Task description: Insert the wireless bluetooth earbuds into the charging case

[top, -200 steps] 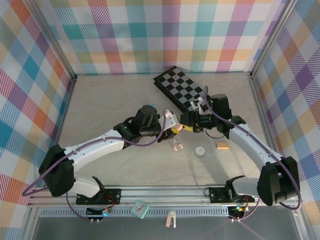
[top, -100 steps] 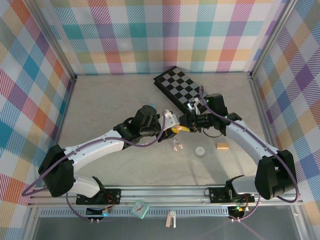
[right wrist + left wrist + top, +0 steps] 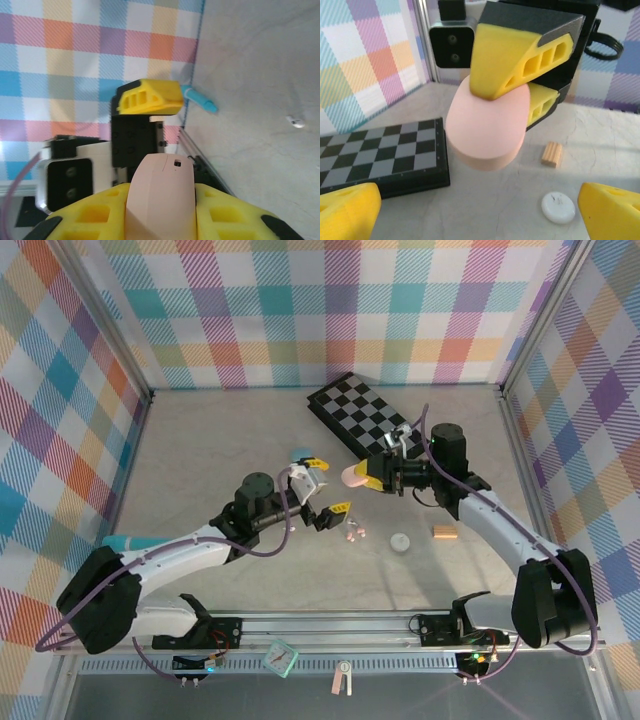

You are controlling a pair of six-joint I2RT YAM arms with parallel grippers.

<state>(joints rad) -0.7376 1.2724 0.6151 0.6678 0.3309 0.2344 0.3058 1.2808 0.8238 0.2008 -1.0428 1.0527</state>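
My left gripper reaches the charging case next and grabs it by the sides of its base [image 3: 352, 476] [image 3: 487, 131], leaving the lid free to open for inserting earbuds.
The charging case [image 3: 350, 476] is a pink oval pebble with its lid down, held off the table. My right gripper [image 3: 366, 476] is shut on it, a yellow finger [image 3: 90, 220] on each side of the case [image 3: 160, 195]. In the left wrist view the case [image 3: 485, 130] hangs in front of the camera. My left gripper [image 3: 325, 490] stands wide open just left of it, apart from it, with nothing between its fingers [image 3: 347, 212]. Two tiny earbuds [image 3: 353, 533], pink and white, lie on the table below the case. One small white earbud [image 3: 296, 121] also shows beyond the right gripper.
A black-and-white chessboard [image 3: 360, 420] lies at the back, behind the grippers. A white round case [image 3: 400, 542] and a small light-wood block [image 3: 444, 532] rest on the table to the right of the earbuds. Checked walls close in three sides.
My left gripper opened, let go of the pink case and drew back to the left. My right gripper shut on the case and now holds it alone, slightly farther back.
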